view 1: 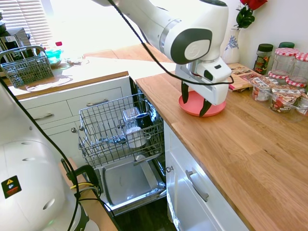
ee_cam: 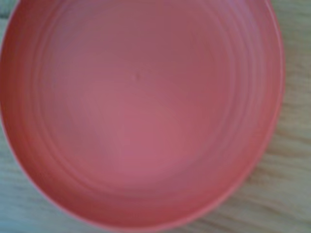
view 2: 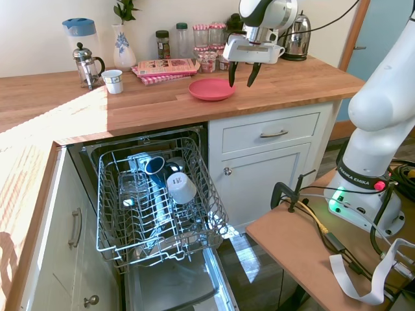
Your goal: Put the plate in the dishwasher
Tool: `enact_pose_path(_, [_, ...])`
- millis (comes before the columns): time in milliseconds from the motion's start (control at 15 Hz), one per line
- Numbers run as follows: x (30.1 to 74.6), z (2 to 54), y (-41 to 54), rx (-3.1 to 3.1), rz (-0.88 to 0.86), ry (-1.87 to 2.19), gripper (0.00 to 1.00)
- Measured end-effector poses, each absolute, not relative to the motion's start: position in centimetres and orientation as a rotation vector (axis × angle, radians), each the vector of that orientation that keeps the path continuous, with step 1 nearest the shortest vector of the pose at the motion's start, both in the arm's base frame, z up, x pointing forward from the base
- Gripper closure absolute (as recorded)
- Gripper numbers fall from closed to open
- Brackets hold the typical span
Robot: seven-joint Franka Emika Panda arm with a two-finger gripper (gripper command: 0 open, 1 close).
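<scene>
Next, my gripper grabs the plate by its thin raised rim, since the plate spreads far wider than my open fingers.
The coral-red plate (view 1: pixel 217 109) (view 2: pixel 209 89) lies flat on the wooden counter above the dishwasher. My gripper (view 1: pixel 193 109) (view 2: pixel 240 83) hangs open just above the rim of the plate nearest the counter's front edge, fingers pointing down, with nothing between them. The plate (ee_cam: pixel 141 111) fills the wrist view, blurred, with wood grain around it. The dishwasher stands open below the counter with its grey wire rack (view 1: pixel 113 132) (view 2: pixel 155 207) pulled out over the steel inner door (view 1: pixel 127 183) (view 2: pixel 172 285). The rack holds two mugs and a glass.
A red-pink book (view 1: pixel 233 74) (view 2: pixel 165 67) lies behind the plate, with jars (view 1: pixel 284 94) beside it. A white cup (view 2: pixel 113 81), a French press (view 2: pixel 87 63), a vase (view 2: pixel 124 48) and a kettle (view 2: pixel 297 35) stand on the counter. A grey cutlery basket (view 1: pixel 26 67) sits on the far counter.
</scene>
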State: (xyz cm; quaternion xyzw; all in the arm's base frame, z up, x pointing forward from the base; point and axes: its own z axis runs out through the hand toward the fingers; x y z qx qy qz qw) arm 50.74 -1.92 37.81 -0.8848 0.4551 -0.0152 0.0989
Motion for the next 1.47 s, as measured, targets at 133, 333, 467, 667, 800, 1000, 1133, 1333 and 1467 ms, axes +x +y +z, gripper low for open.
enact_pose_path(133, [52.8, 37.2, -2.2, -2.603, -0.034, 1.358, 0.0])
enact_pose_path(333, [54.5, 36.6, -3.1, -2.57, -0.016, 1.391, 0.0])
enact_pose_path(467, [55.5, 36.0, -3.7, -2.544, 0.007, 1.406, 0.0])
enact_pose_path(667, [57.1, 34.5, -4.5, -2.484, 0.039, 1.415, 0.0])
enact_pose_path(800, [57.8, 33.5, -5.5, -2.433, 0.058, 1.411, 1.0])
enact_pose_path(1000, [58.8, 33.4, -6.3, -2.376, 0.056, 1.397, 1.0])
enact_pose_path(1133, [59.1, 33.3, -6.3, -2.371, 0.061, 1.394, 1.0])
enact_pose_path(1333, [59.3, 33.3, -6.3, -2.37, 0.065, 1.391, 1.0])
enact_pose_path(1467, [59.4, 33.1, -6.3, -2.368, 0.069, 1.392, 1.0])
